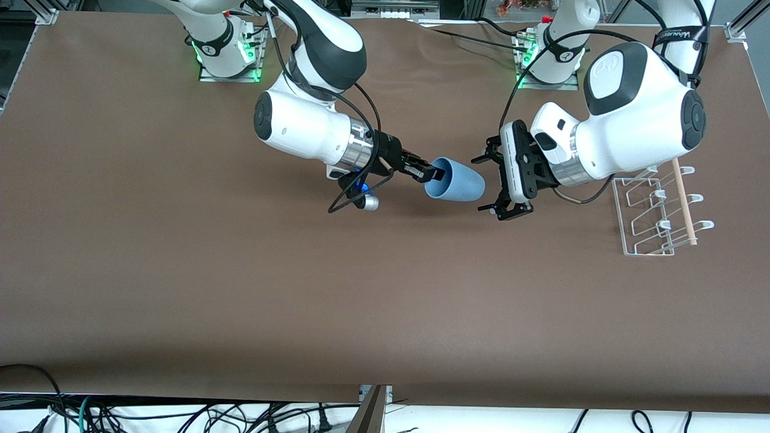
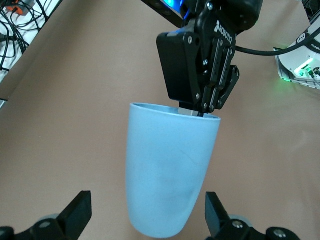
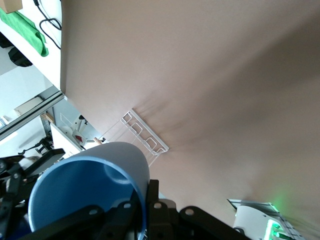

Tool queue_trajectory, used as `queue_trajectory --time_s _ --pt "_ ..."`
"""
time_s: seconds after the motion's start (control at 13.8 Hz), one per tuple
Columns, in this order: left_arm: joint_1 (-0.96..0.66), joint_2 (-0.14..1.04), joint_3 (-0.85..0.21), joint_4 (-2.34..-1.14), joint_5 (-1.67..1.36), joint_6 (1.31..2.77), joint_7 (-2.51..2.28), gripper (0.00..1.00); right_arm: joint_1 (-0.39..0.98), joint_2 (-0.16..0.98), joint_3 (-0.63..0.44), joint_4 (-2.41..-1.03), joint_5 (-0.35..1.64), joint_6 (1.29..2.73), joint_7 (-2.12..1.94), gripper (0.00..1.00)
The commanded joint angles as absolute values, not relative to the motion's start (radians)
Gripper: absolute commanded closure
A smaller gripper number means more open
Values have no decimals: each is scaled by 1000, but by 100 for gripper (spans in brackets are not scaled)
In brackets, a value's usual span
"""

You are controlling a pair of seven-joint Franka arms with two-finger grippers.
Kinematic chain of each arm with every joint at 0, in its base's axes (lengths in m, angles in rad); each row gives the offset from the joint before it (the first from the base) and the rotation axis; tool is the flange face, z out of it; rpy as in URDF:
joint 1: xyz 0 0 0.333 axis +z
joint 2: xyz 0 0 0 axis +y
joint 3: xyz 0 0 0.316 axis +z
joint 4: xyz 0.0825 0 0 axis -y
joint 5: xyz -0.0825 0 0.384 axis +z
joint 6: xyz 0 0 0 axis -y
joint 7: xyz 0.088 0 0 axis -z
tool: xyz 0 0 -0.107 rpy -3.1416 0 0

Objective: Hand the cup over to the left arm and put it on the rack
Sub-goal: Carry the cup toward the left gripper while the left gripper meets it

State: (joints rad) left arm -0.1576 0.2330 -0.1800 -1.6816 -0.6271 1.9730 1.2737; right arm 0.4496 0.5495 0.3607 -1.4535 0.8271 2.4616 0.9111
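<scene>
My left gripper grabs the light-blue cup's closed base end (image 1: 474, 189) next, so the cup's rim stays free to go onto the white wire rack (image 1: 656, 210).
The light-blue cup (image 1: 460, 180) hangs on its side above the middle of the table. My right gripper (image 1: 438, 174) is shut on its rim, one finger inside and one outside, as the right wrist view (image 3: 147, 200) shows on the cup (image 3: 85, 195). My left gripper (image 1: 492, 185) is open and faces the cup's base. In the left wrist view the cup (image 2: 170, 175) has its base between my spread left gripper (image 2: 148, 210) fingers with gaps on both sides, and the right gripper (image 2: 200, 107) grips the rim. The white wire rack (image 1: 656, 210) stands at the left arm's end of the table.
The rack carries a light wooden dowel (image 1: 684, 201) and also shows in the right wrist view (image 3: 142, 137). The brown table (image 1: 240, 288) lies under both arms. Cables run along the table edge nearest the front camera.
</scene>
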Motion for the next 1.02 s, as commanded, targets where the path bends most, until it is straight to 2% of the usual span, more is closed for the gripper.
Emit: queue_trajectory --time_s 0.0,0.15,0.22,0.29,0.36,0.51,0.58,0.8,0.87,0.94 --pt "-166 236 -205 -1697 -640 1997 1312 0 462 574 357 -1410 839 2465 927 100" --pt "-172 244 -210 -1697 -638 2000 1315 0 460 574 357 -1407 839 2465 928 100" --pt "-172 247 -210 -1697 -640 2002 1328 4 460 574 357 -1396 838 2465 937 100" --pt "-172 247 -210 -1697 -640 2002 1336 29 460 574 357 -1394 838 2465 943 100" --pt "-172 248 -210 -1697 -640 2002 1341 44 460 574 356 -1393 838 2465 945 100" --pt "-167 256 -210 -1697 -640 1999 1342 83 459 574 356 -1384 836 2462 956 100" --pt "-169 256 -210 -1695 -638 1999 1342 90 459 574 354 -1382 836 2462 956 100" --pt "-164 256 -210 -1694 -640 1994 1342 90 451 574 354 -1382 838 2464 956 100" --pt "-161 255 -210 -1692 -638 1991 1342 90 446 572 351 -1382 841 2464 954 83" --pt "-158 253 -210 -1692 -637 1985 1344 88 437 565 351 -1382 836 2456 953 25"
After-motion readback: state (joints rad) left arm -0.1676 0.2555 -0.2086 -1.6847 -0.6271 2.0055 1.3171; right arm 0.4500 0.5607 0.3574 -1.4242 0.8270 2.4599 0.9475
